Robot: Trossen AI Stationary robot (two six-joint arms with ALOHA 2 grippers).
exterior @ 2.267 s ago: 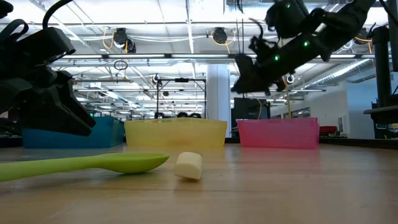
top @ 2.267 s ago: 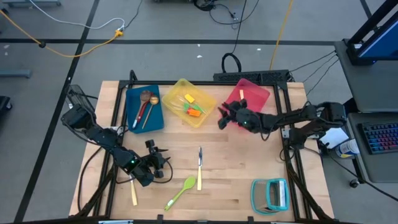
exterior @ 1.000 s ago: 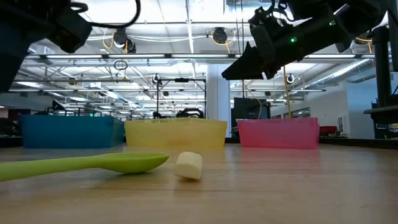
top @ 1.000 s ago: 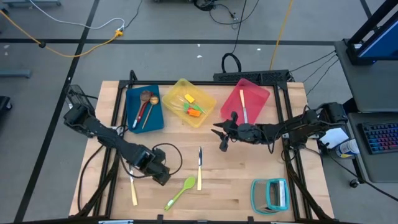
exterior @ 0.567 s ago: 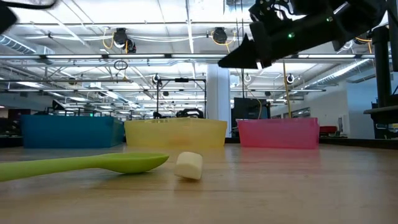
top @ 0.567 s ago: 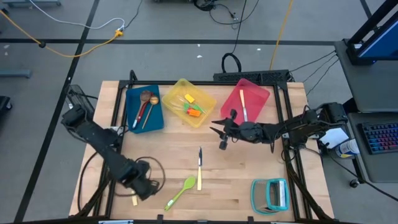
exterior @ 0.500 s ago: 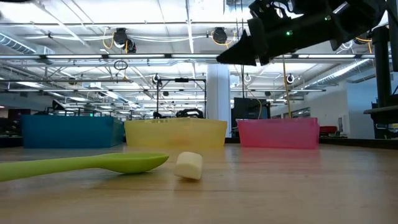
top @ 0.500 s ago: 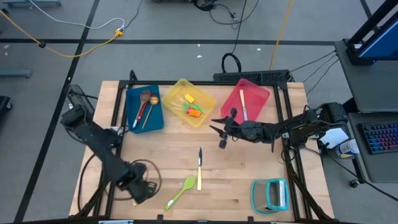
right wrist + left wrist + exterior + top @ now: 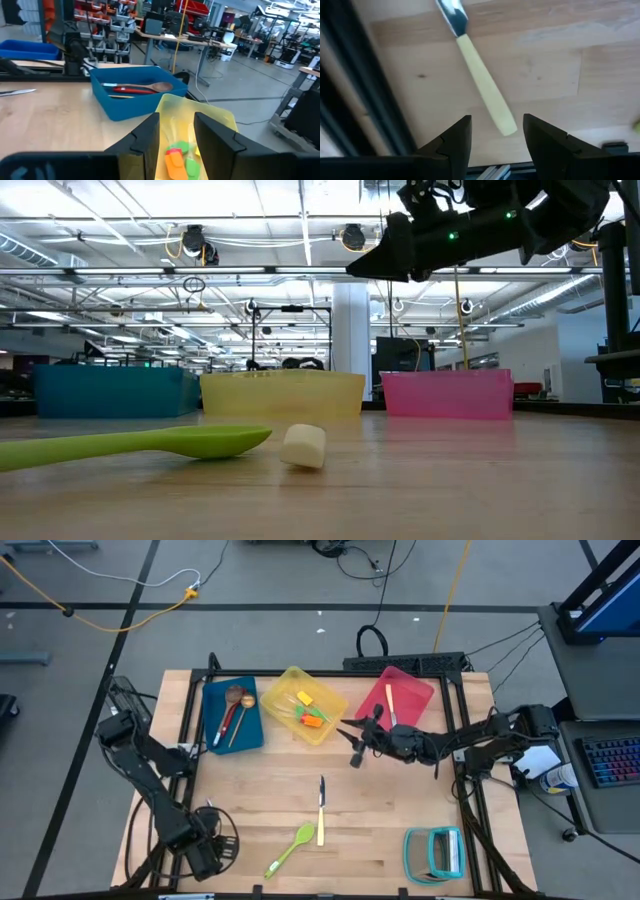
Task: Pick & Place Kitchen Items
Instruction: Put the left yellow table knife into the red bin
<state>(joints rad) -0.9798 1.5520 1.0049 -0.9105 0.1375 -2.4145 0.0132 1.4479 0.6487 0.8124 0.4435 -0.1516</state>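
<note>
The fingers of my left gripper are still above the cream handle (image 9: 491, 100) in the left wrist view, so it moves lower, before closing.
A cream-handled piece of cutlery (image 9: 482, 90) lies flat on the wood near the table's near left corner. My left gripper (image 9: 495, 145) hangs over its handle end, pointing down, open, one finger on each side and clear of it. In the high view that gripper (image 9: 207, 852) covers the piece. A lime-green spoon (image 9: 292, 848) and a second cream-handled knife (image 9: 321, 808) lie flat mid-table. My right gripper (image 9: 350, 745) hovers open and level above the table near the yellow bin (image 9: 275, 700), holding nothing.
At the far side stand a blue bin (image 9: 208, 715) with a wooden and a red spoon, the yellow bin with small spatulas, and a pink bin (image 9: 420, 695) with one cream-handled piece. A teal rack (image 9: 437, 852) sits at the near right. A black frame rail (image 9: 365, 95) runs beside the left gripper.
My left gripper has swung toward the table's near left corner, rolling about its own axis, and now stands over the cream-handled cutlery there. My right gripper has risen a little, drifted to the left and tipped up to level. Nothing on the table has moved.
</note>
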